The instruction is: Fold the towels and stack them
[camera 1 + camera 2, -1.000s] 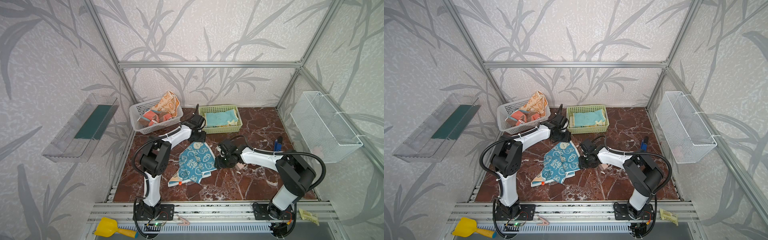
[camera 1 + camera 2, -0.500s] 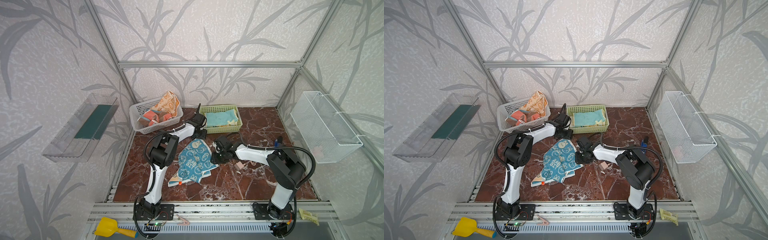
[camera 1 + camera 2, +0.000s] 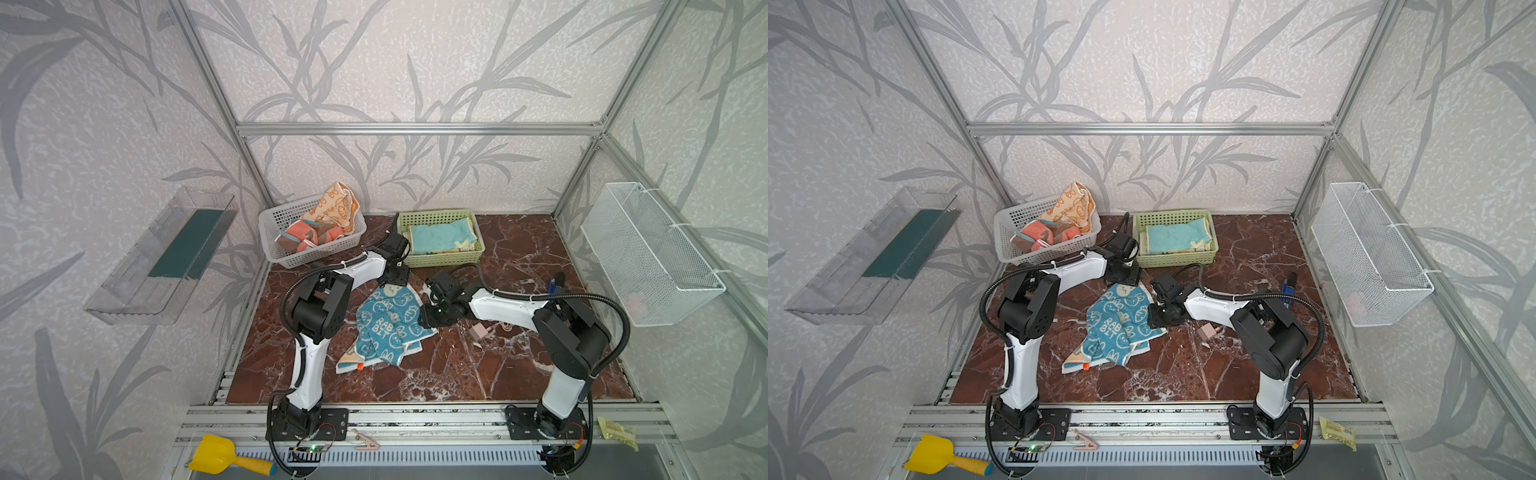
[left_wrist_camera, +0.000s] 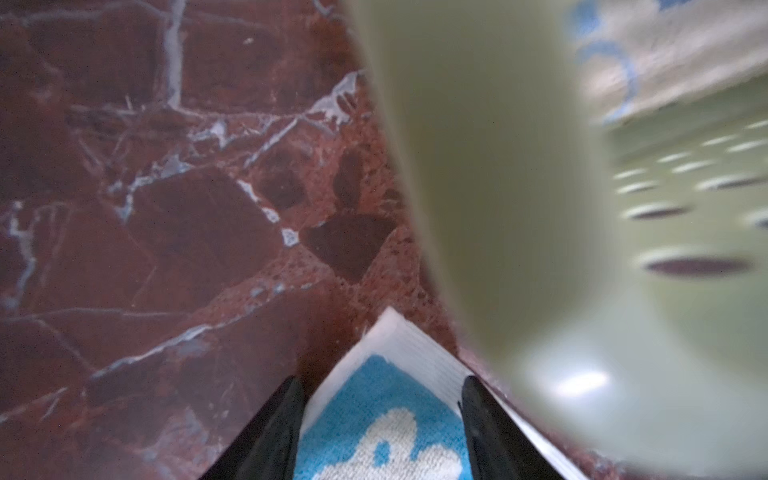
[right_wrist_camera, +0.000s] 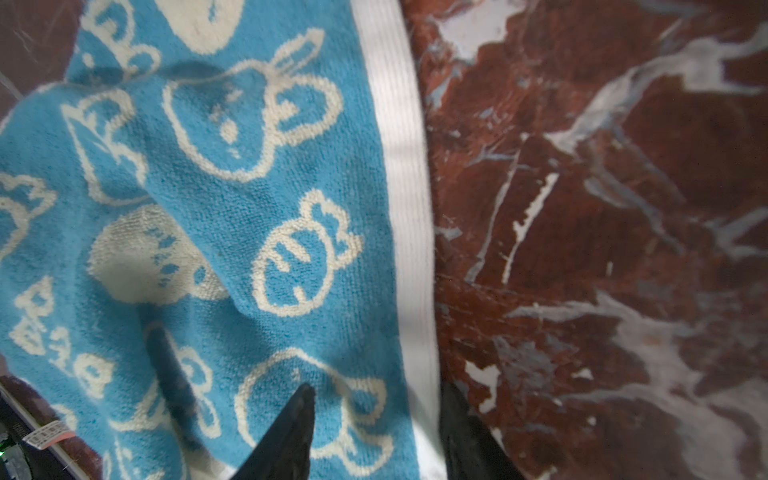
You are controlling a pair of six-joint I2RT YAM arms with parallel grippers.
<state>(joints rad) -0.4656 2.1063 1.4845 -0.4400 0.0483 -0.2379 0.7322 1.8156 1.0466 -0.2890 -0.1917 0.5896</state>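
Observation:
My fingers are down at the blue towel, flush against its white border beneath, and would catch the border if they closed. My right gripper should close on the border now.
A blue bunny towel lies rumpled on the marble table. My left gripper is open at the towel's far corner, one finger on each side of it, beside the green basket. My right gripper is open over the towel's right edge, straddling its white border. A folded turquoise towel lies in the green basket. An orange bunny towel and a coral towel sit in the white basket.
A small pinkish plug lies right of the blue towel. A blue pen-like object stands near the right wall. A wire basket hangs on the right wall, a clear tray on the left.
The left arm's elbow has shifted while its gripper stays at the towel's far corner. The right gripper has shifted slightly along the towel's right edge. The towel lies much as before.

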